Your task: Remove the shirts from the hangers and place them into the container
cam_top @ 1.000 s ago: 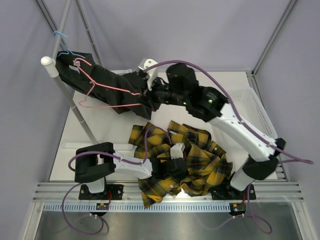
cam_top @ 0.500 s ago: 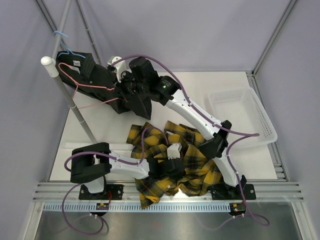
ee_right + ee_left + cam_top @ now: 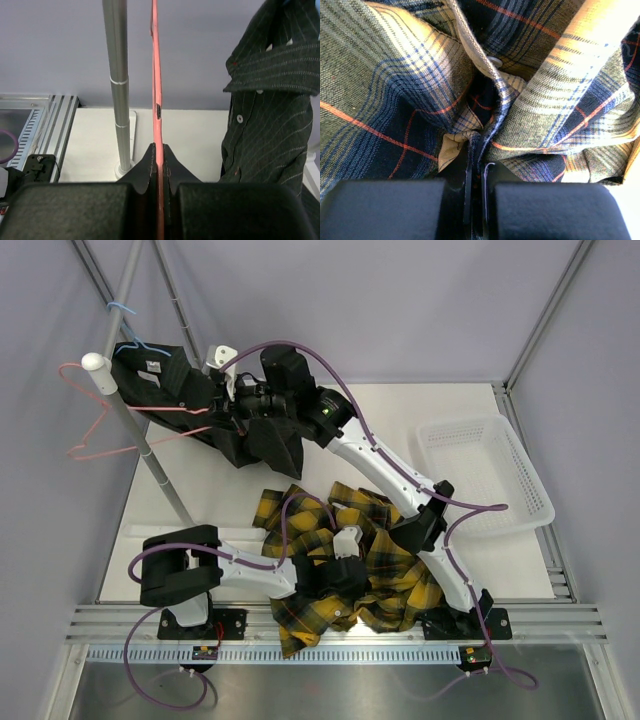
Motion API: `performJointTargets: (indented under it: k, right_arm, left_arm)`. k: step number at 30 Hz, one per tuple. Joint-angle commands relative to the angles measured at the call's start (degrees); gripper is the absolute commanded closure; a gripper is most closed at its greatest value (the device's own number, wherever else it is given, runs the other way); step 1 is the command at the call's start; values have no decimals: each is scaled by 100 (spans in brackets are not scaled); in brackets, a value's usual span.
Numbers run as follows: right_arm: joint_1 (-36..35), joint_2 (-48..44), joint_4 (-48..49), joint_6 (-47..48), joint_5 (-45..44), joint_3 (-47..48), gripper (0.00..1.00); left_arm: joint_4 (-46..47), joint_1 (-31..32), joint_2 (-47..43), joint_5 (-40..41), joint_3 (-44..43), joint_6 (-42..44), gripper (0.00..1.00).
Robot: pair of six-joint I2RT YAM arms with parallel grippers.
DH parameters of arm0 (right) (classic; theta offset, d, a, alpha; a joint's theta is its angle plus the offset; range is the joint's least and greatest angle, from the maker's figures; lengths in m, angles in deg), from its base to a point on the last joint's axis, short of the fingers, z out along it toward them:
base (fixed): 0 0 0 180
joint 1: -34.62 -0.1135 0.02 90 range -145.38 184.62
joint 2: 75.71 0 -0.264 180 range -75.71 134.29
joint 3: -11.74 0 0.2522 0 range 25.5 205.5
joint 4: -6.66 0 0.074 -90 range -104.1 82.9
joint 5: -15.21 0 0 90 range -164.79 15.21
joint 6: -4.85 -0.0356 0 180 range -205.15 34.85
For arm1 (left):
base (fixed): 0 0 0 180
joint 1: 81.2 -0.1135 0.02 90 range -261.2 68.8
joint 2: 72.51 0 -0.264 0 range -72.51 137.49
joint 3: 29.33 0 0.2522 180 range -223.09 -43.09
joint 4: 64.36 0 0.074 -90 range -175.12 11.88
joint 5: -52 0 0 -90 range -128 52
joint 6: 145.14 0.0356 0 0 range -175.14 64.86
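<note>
My right gripper should hold the pink hanger and move it about 6 cm to the right and about 4 cm outward until its hook is over the bar (image 3: 114,324), and only then let go; the hook curls beside the bar's white end cap.
The black pinstriped shirt (image 3: 195,400) (image 3: 270,110) hangs at the rail on a light blue hanger (image 3: 138,342). My right gripper (image 3: 222,405) (image 3: 159,150) is beside that shirt, shut on the wire of a pink hanger (image 3: 88,425) (image 3: 155,60), which sticks out to the left past the pole. The yellow-and-black plaid shirt (image 3: 385,560) (image 3: 395,75) lies crumpled on the table near the arm bases. My left gripper (image 3: 335,580) (image 3: 477,150) is shut on a fold of it. The white lattice container (image 3: 500,475) stands at the right with nothing showing in it.
The grey rail pole (image 3: 150,455) (image 3: 116,75) slants from the table's left side up to a white end cap (image 3: 94,363). Thin frame struts (image 3: 545,325) rise at the back corners. My right arm (image 3: 400,475) stretches across the table above the plaid shirt.
My right arm has swung left toward the rail, carrying the pink hanger over the black shirt until it pokes past the pole. The left gripper has stayed on the plaid shirt.
</note>
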Motion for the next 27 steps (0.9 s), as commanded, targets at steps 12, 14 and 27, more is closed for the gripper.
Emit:
performJointTargets:
  k: [12, 14, 27]
  right_arm:
    - [43, -364, 1527, -148, -193, -69, 100]
    - [61, -687, 1597, -78, -299, -403, 100]
    - [306, -1700, 2582, -314, -819, -2304, 100]
  left_arm:
    - [-1168, -77, 407, -22, 559, 181, 100]
    - [-1159, -69, 434, -31, 524, 189, 100]
    - [-912, -69, 575, -198, 568, 137, 100]
